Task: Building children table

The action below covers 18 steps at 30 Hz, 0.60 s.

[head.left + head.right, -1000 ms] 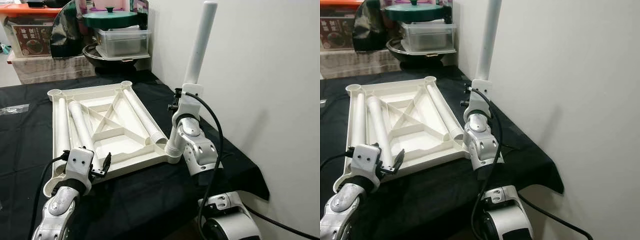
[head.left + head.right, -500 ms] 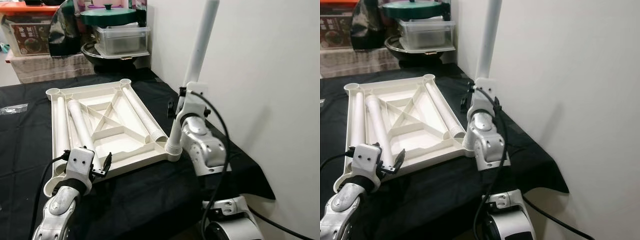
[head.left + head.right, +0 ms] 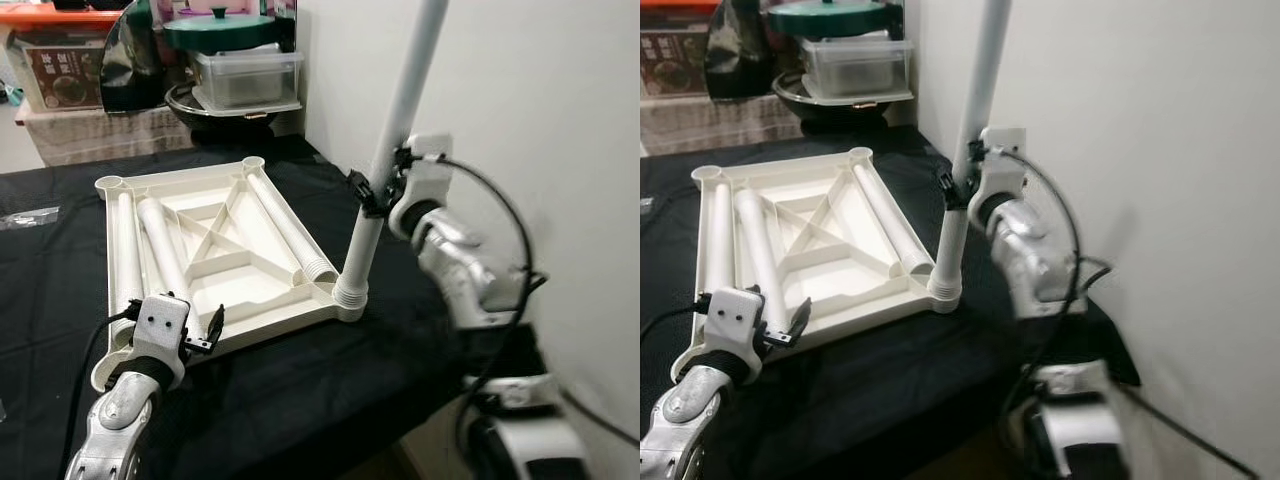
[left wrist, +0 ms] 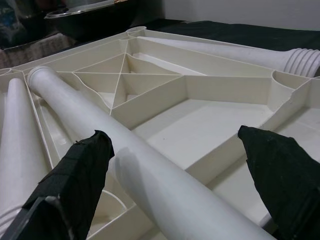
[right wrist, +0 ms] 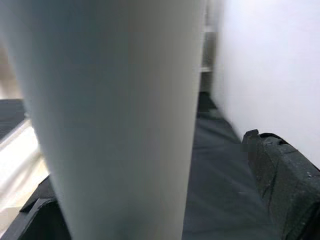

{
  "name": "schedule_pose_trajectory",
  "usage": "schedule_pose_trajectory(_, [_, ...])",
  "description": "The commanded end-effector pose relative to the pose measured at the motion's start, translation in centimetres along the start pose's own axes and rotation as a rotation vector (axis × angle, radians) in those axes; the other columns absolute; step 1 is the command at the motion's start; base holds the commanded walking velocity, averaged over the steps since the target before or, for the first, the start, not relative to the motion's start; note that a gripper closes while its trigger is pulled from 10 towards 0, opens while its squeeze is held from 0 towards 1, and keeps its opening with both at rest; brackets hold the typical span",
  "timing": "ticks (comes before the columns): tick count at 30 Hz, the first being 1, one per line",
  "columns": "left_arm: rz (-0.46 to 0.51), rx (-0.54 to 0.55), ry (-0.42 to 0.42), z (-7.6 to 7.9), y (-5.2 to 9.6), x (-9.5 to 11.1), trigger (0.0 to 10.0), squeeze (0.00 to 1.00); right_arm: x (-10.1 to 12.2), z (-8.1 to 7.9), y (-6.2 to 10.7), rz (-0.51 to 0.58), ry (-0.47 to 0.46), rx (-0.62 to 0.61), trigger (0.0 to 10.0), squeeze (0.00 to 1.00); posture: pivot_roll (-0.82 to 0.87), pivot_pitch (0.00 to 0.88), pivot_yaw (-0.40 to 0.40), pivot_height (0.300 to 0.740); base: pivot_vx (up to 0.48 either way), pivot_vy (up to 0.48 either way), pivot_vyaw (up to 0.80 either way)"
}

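I will next grab the leg tilted in its corner socket (image 3: 349, 298) around its middle with my right gripper. That will steady it against tipping.
The white table top (image 3: 270, 325) lies upside down on the black cloth. Three white legs lie loose inside it, one (image 3: 160, 250) running under my left gripper (image 3: 173, 309), which hovers open at the top's near left edge. In the left wrist view that leg (image 4: 150, 185) passes between the black fingers (image 4: 80, 165). A fourth leg (image 3: 405, 80) stands slightly tilted in the near right corner socket (image 3: 349, 298). My right gripper (image 3: 372, 192) surrounds it at mid height, open. The right wrist view shows the leg (image 5: 110, 100) with a gap to one finger (image 5: 282, 185).
The white wall (image 3: 540, 120) rises close on the right, just past the table's edge. Boxes, a lidded pot (image 3: 215, 30) and a clear container (image 3: 245, 80) are stacked behind the table. Black cloth (image 3: 50, 270) lies bare to the left of the table top.
My right arm has swung out to the right of the upright leg, uncovering its base in the socket. The gripper stays at the leg's mid height. The left arm is unmoved.
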State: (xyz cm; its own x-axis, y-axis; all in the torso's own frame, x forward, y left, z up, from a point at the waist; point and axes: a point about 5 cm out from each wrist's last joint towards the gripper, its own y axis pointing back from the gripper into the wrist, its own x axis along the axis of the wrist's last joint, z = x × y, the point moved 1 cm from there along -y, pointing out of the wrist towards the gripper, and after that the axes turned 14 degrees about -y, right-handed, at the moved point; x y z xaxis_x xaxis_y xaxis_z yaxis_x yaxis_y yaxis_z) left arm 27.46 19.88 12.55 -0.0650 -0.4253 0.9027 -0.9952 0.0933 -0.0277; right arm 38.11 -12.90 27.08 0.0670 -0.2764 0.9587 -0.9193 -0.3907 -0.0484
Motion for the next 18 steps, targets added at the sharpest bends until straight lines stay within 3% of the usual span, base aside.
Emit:
schedule_pose_trajectory(1, [-0.017,0.002,0.0,-0.05,-0.16,-0.42,10.0,0.0,-0.32,0.23,-0.07,-0.042,-0.023,0.061,10.0,0.96,0.04,0.0,-0.087,0.74,0.0,0.0,0.0])
schedule_pose_trajectory(2, [-0.017,0.002,0.0,-0.05,-0.16,-0.42,10.0,0.0,-0.32,0.23,-0.07,-0.042,-0.023,0.061,10.0,0.96,0.04,0.0,-0.087,0.74,0.0,0.0,0.0])
schedule_pose_trajectory(3, [-0.017,0.002,0.0,-0.07,-0.15,-0.44,10.0,0.0,-0.17,0.43,-0.06,-0.045,-0.01,0.084,10.0,0.41,0.05,0.0,-0.087,0.74,0.0,0.0,0.0])
schedule_pose_trajectory(4, [-0.017,0.002,0.0,-0.07,-0.15,-0.44,10.0,0.0,-0.17,0.43,-0.06,-0.045,-0.01,0.084,10.0,0.41,0.05,0.0,-0.087,0.74,0.0,0.0,0.0])
schedule_pose_trajectory(5, [-0.017,0.003,-0.002,-0.13,-0.14,-0.44,10.0,0.0,0.07,0.67,-0.13,-0.054,-0.001,0.138,10.0,0.0,0.05,0.0,-0.09,0.74,0.0,0.0,0.0])
schedule_pose_trajectory(8, [-0.015,0.004,-0.002,-0.17,-0.18,-0.36,10.0,0.0,0.25,0.53,-0.29,-0.069,-0.018,0.289,10.0,0.0,0.06,0.0,-0.092,0.74,0.0,0.0,0.0])
schedule_pose_trajectory(18, [-0.011,0.004,-0.009,-0.32,-0.3,-0.29,10.0,0.0,-0.4,0.77,-1.03,-0.081,0.003,0.481,10.0,0.0,0.08,0.0,-0.1,0.74,0.0,0.0,0.0])
